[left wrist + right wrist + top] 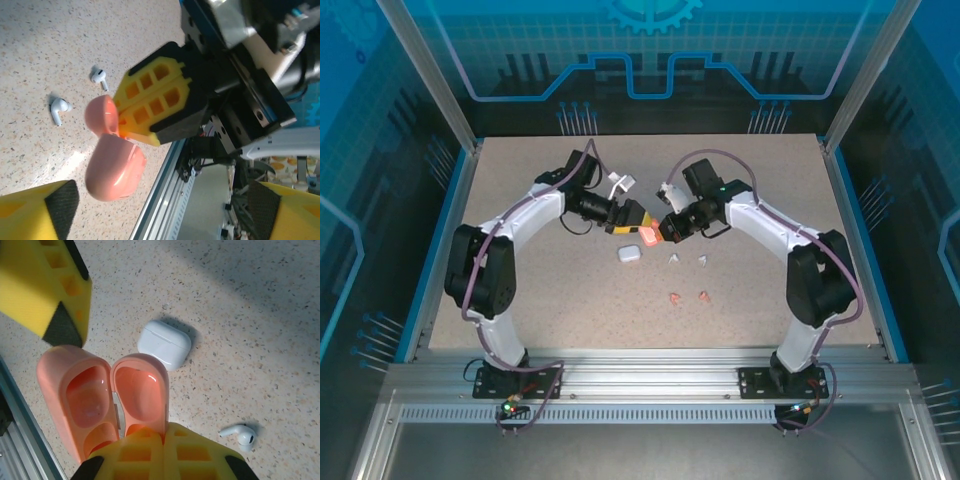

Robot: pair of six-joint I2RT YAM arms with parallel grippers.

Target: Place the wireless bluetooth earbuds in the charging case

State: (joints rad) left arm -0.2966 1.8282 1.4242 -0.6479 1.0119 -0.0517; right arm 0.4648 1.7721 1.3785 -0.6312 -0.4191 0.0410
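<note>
I will next grab the pink charging case with my left gripper by the deeper half's outer sides. This leaves the case's opening open to insert the earbuds.
The salmon-pink charging case (75,390) hangs open above the table, its two hollow halves empty. My right gripper (165,432) is shut on the edge of one half (141,392). My left gripper (162,200) is open, its yellow fingers (35,212) wide apart around the case (115,170) without touching it. In the top view both grippers, left (632,216) and right (667,228), meet over the pink case (648,238). Two white earbuds (673,258) (702,261) and two pink earbuds (674,297) (703,295) lie on the table nearer the arm bases.
A closed white charging case (164,343) lies on the speckled table just below the pink one, also seen from above (628,254). One white earbud (240,434) lies close to my right fingers. A metal rail (165,175) runs along the table's near edge.
</note>
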